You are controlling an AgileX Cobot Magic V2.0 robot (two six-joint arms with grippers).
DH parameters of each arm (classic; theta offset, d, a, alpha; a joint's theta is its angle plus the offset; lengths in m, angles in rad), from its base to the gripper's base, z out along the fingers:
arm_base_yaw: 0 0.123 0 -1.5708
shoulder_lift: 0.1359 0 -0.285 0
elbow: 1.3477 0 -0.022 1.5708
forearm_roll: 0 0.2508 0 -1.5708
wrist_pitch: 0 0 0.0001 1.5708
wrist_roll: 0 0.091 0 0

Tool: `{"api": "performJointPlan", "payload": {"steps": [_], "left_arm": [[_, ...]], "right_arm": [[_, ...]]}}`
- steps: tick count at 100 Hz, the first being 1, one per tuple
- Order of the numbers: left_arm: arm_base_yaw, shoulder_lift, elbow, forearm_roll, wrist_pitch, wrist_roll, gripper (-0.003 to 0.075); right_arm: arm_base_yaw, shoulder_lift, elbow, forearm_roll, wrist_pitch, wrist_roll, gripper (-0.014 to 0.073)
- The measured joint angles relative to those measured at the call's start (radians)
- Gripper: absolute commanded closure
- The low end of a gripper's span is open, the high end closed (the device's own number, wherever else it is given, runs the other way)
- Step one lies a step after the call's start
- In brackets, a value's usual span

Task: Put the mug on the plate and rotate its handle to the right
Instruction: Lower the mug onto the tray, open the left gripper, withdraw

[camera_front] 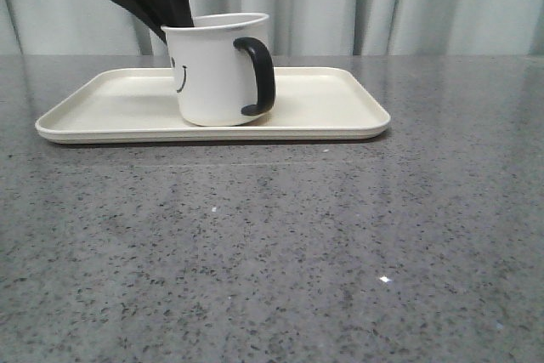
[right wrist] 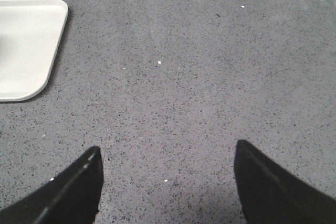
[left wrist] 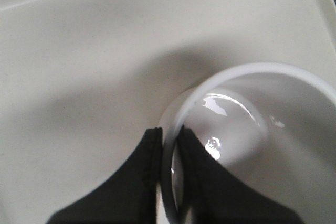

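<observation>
The mug's base (camera_front: pixel 219 120) is still tilted slightly over the cream plate (camera_front: pixel 331 108), inside the plate's raised edge, so once the left gripper releases the mug next, the mug should settle flat and stay standing.
The white mug (camera_front: pixel 214 70) with a black smiley face stands on the cream plate (camera_front: pixel 331 108), at about the plate's middle. Its black handle (camera_front: pixel 259 76) points to the right and slightly toward the front. My left gripper (camera_front: pixel 176 23) reaches down from the back left and is shut on the mug's rim, one finger inside and one outside. In the left wrist view the gripper (left wrist: pixel 169 132) pinches the rim of the mug (left wrist: pixel 262 129), with the plate (left wrist: pixel 94 66) beneath. My right gripper (right wrist: pixel 167 153) is open and empty above the grey table.
The grey speckled table (camera_front: pixel 272 252) stretches in front of the plate. A corner of the plate (right wrist: pixel 26 45) shows in the right wrist view, well away from the right fingers. Pale curtains (camera_front: pixel 408 2) hang behind the table.
</observation>
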Motion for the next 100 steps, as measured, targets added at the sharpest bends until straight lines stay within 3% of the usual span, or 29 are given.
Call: {"api": "performJointPlan", "payload": {"steps": [14, 24, 50, 60, 100], "left_arm": [[0.000, 0.000, 0.000, 0.000, 0.000, 0.011, 0.0735], [0.000, 0.000, 0.000, -0.002, 0.002, 0.029, 0.0682], [0.000, 0.000, 0.000, -0.004, 0.009, 0.043, 0.0358], [0.000, 0.000, 0.000, -0.004, 0.015, 0.045, 0.0283], [0.000, -0.029, 0.000, -0.018, 0.015, 0.045, 0.0279]], "right_arm": [[0.000, 0.000, 0.000, 0.000, -0.002, 0.000, 0.0064], [0.000, 0.000, 0.000, 0.000, -0.002, 0.000, 0.0064], [0.000, 0.000, 0.000, 0.000, -0.002, 0.000, 0.0064], [0.000, 0.000, 0.000, 0.000, -0.002, 0.000, 0.0064], [0.000, 0.000, 0.000, 0.000, -0.002, 0.000, 0.0064]]}}
